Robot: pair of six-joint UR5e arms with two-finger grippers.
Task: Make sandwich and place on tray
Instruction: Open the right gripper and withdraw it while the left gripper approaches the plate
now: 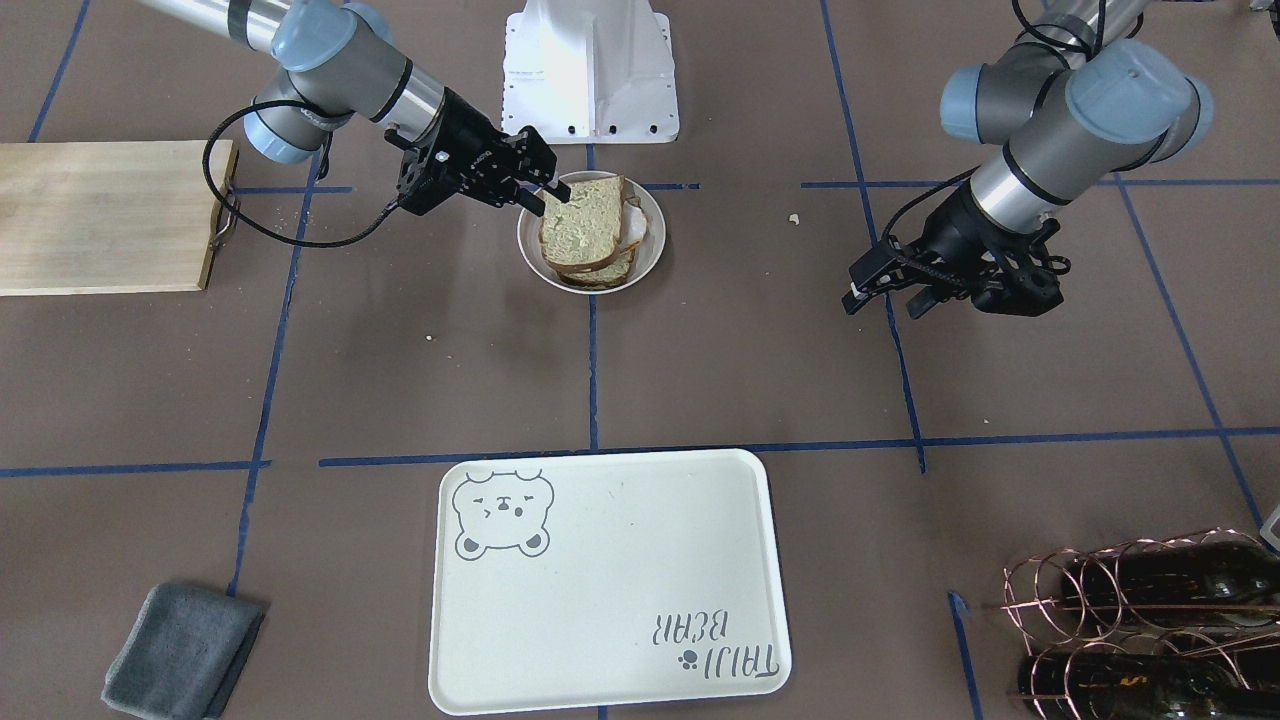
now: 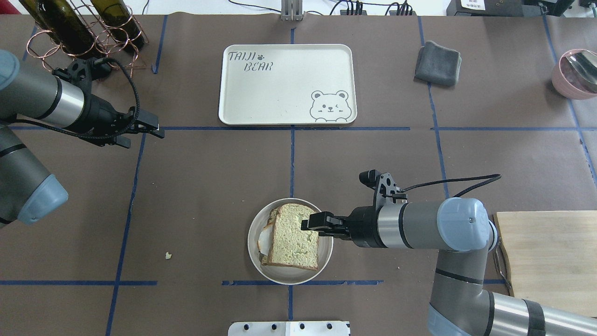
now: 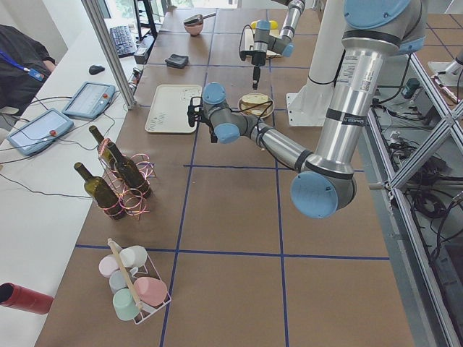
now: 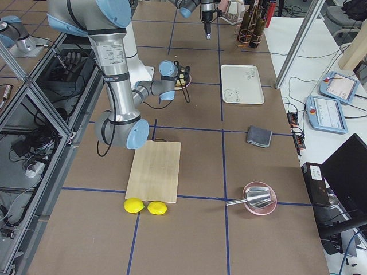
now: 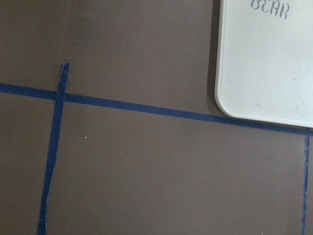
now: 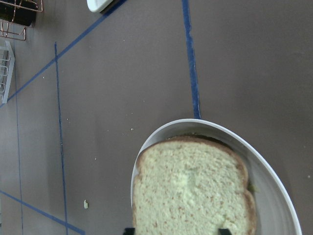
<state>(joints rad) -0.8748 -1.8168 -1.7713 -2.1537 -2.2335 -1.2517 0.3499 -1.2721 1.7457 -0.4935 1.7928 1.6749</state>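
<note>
I need to bring the sandwich onto the tray (image 1: pixel 610 580), so next I need to grab the plate by its rim (image 1: pixel 659 228) with my left gripper.
The sandwich sits on a small round white plate (image 1: pixel 661 243) near the robot's base. Its top bread slice (image 1: pixel 585 225) (image 2: pixel 294 238) (image 6: pixel 190 196) lies tilted over the white egg (image 1: pixel 636 226) (image 2: pixel 262 241) and the lower slice (image 1: pixel 605 278). My right gripper (image 1: pixel 550 200) (image 2: pixel 308 224) (image 6: pixel 176 230) reaches in at a downward slant from the side, its fingers parting over the top slice's edge. My left gripper (image 1: pixel 880 303) (image 2: pixel 147 135) is open, empty and hovers far off to my left. The cream bear tray (image 1: pixel 610 580) (image 2: pixel 280 88) (image 5: pixel 269 63) lies bare across the table.
A wooden board (image 1: pixel 100 215) (image 2: pixel 545 256) lies to my right. A grey cloth (image 1: pixel 180 650) (image 2: pixel 438 63) and a pink bowl (image 2: pixel 576 72) are far right. A copper bottle rack (image 1: pixel 1150 620) (image 2: pixel 79 37) is far left. A crumb (image 2: pixel 168 255) lies near the plate.
</note>
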